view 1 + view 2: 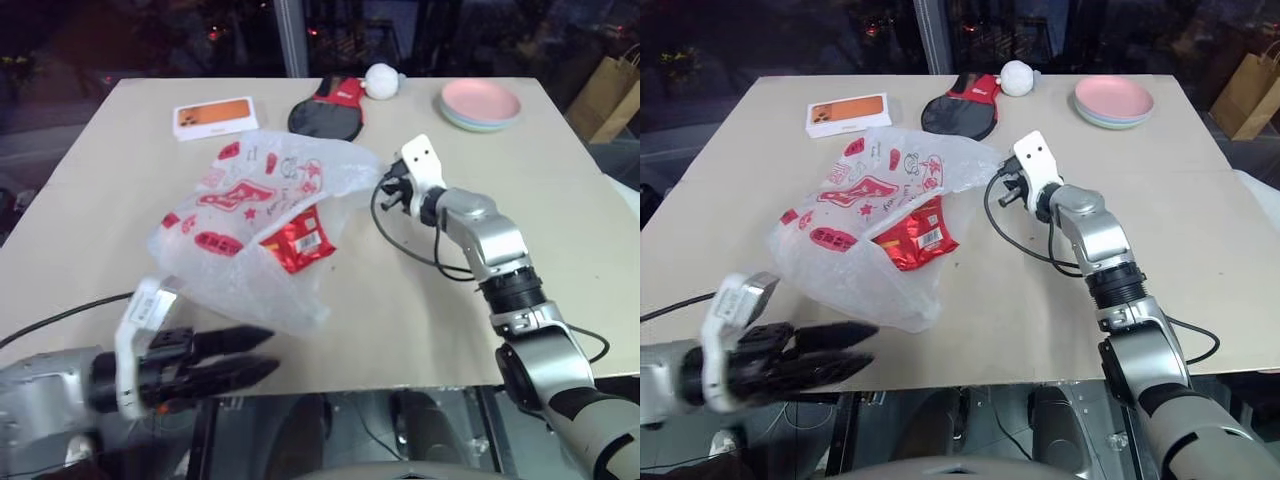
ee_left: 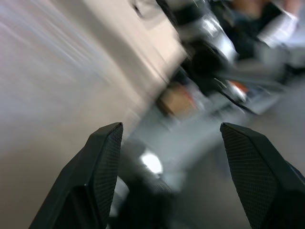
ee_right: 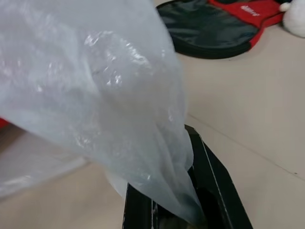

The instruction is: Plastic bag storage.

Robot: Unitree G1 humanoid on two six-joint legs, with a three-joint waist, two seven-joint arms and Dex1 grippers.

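My left gripper is going to pinch the plastic bag by its loose handle end [image 1: 308, 318] next, because the red snack packet [image 1: 300, 240] lies loose inside by the bag's opening.
The plastic bag [image 1: 250, 220], crinkly translucent white film with red print, lies spread on the middle of the table [image 1: 560, 200]. A shiny red snack packet [image 1: 300, 240] shows in its open mouth. My right gripper [image 1: 385, 185] is at the bag's right end, shut on a gathered tip of the film; the right wrist view shows the bag [image 3: 95, 95] running down between the black fingers [image 3: 212, 181]. My left gripper [image 1: 272, 352] hangs open at the table's near edge, just in front of the bag's near corner, with nothing between its fingers [image 2: 107, 157].
At the table's far side lie an orange-and-white box [image 1: 215, 117], a black-and-red paddle case [image 1: 328, 105], a white fluffy ball [image 1: 381, 80] and stacked pink and pale plates [image 1: 480, 103]. A black cable [image 1: 420, 255] loops beside my right arm. A brown paper bag [image 1: 610, 95] stands off the table's right.
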